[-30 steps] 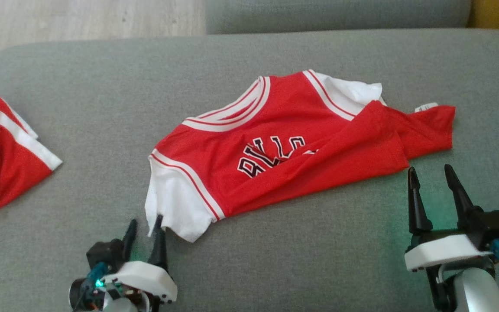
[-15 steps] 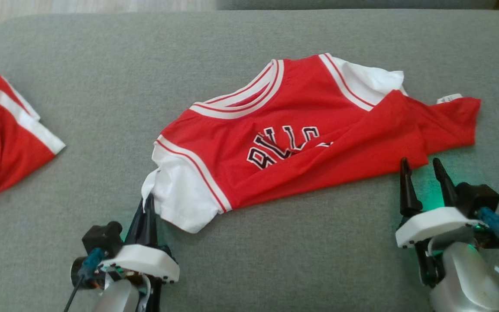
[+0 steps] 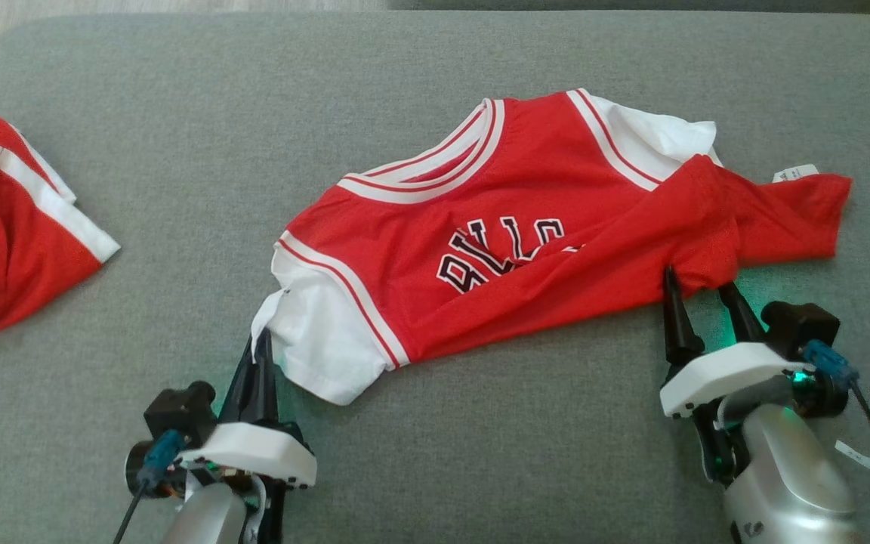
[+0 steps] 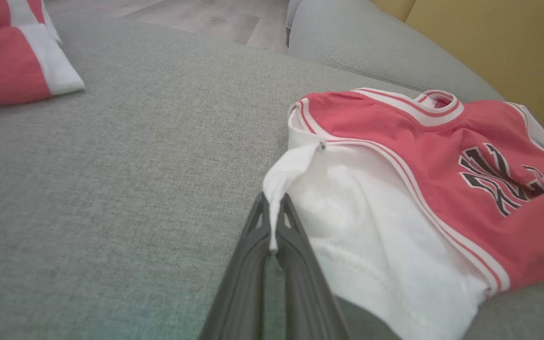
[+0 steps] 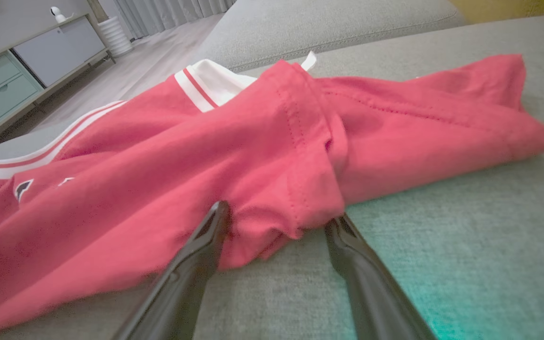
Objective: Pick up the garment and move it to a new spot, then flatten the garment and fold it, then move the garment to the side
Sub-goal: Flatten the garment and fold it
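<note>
My right gripper pinches the jersey's red hem next, where it stands up in a bunched fold while the rest lies slack.
The garment is a red jersey with white sleeves and black lettering, lying crumpled across the grey sofa seat. My left gripper is shut on the tip of the white sleeve at the jersey's near left corner. The pinched cloth sticks up between the two fingers in the left wrist view. My right gripper stands open at the jersey's near right hem. Its fingers straddle a bunched red fold of the garment, which lies between them.
A second red and white garment lies at the seat's left edge, also seen as a red and white piece in the left wrist view. A grey cushion and a yellow backrest bound the far side. Wooden floor lies beyond.
The left gripper closed on the white sleeve tip. The right gripper moved forward until its open fingers reached the red hem. The camera tilted down, shifting the whole picture.
</note>
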Tool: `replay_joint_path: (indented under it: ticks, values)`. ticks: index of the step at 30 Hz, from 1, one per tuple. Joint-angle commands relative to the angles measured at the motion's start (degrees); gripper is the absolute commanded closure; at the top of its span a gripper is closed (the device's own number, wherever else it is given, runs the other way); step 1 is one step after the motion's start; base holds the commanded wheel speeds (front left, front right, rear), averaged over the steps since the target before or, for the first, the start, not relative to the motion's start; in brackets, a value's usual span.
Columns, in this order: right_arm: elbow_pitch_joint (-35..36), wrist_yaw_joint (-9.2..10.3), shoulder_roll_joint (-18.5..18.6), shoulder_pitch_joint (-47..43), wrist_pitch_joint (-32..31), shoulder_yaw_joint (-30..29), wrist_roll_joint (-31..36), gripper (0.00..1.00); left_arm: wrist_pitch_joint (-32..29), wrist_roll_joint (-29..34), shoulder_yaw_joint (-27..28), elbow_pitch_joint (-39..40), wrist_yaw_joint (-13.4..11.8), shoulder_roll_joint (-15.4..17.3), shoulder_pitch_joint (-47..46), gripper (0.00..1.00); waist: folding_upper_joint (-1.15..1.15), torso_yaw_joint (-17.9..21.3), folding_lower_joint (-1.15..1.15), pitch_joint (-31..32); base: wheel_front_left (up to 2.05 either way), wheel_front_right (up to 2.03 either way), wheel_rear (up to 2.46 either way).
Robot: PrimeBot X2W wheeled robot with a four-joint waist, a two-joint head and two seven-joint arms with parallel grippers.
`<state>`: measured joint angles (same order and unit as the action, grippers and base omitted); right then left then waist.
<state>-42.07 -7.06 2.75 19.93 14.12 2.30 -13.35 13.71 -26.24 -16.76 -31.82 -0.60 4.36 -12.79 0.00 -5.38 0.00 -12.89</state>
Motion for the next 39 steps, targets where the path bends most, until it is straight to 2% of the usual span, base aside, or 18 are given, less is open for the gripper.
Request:
replay_joint_path:
  ticks: [1,9,15,18,19,24,29,35,36,39]
  values:
    - [2.1,-0.43,0.1,1.2,0.7,1.9,-0.6,0.0,0.5,0.1,1.3,1.7,-0.6,0.7,-0.5,1.0,0.0,0.1,0.0,0.1,0.0,0.0,0.0]
    - [7.3,-0.43,0.1,-0.9,0.8,2.6,-1.0,0.0,0.2,-0.4,1.2,2.6,-0.9,1.1,-0.1,1.0,0.0,0.8,0.0,0.1,0.0,0.0,0.0]
    - [6.1,-0.43,0.1,0.5,-0.3,1.8,-0.4,0.02,0.0,-0.6,1.2,3.0,-1.2,1.4,-0.1,1.0,0.0,0.8,0.0,-0.2,0.0,0.0,0.0]
    - [4.8,-0.43,0.1,1.8,-0.7,0.6,0.8,0.78,0.0,-0.7,1.0,3.1,-1.3,1.4,-0.2,1.0,0.0,0.5,0.0,-0.1,0.0,0.0,0.0]
    - [4.6,-0.43,0.1,2.2,-0.6,0.2,1.0,1.0,0.1,-0.7,0.9,3.2,-1.2,1.4,-0.2,1.0,0.0,0.4,0.0,-0.1,0.0,0.0,0.0]
    - [6.3,-0.43,0.1,2.5,0.0,-0.8,0.8,1.0,0.4,-1.2,1.1,4.9,-0.8,1.3,-0.1,1.0,0.0,0.4,0.0,1.0,0.0,0.0,0.0]
    - [11.6,-0.43,0.1,1.2,0.4,-1.2,0.1,1.0,-0.4,-4.7,2.0,10.4,1.0,0.8,0.1,1.0,0.0,1.1,0.0,4.2,0.0,0.0,0.0]
    - [22.9,-0.43,0.1,-2.3,-0.2,-3.1,-0.4,1.0,-4.5,-9.3,3.7,23.8,2.1,1.4,1.0,1.0,0.0,2.4,0.0,9.4,0.0,0.0,0.0]
    - [22.9,-0.43,0.1,-2.3,-0.2,-3.1,-0.4,1.0,-4.5,-9.3,3.7,23.8,2.1,1.4,1.0,1.0,0.0,2.4,0.0,9.4,0.0,0.0,0.0]
    - [30.7,-0.43,0.1,-4.2,-2.1,-4.1,-1.0,1.0,-7.6,-11.5,4.6,32.8,1.8,2.3,1.2,1.0,0.0,3.2,0.0,12.0,0.0,0.0,0.0]
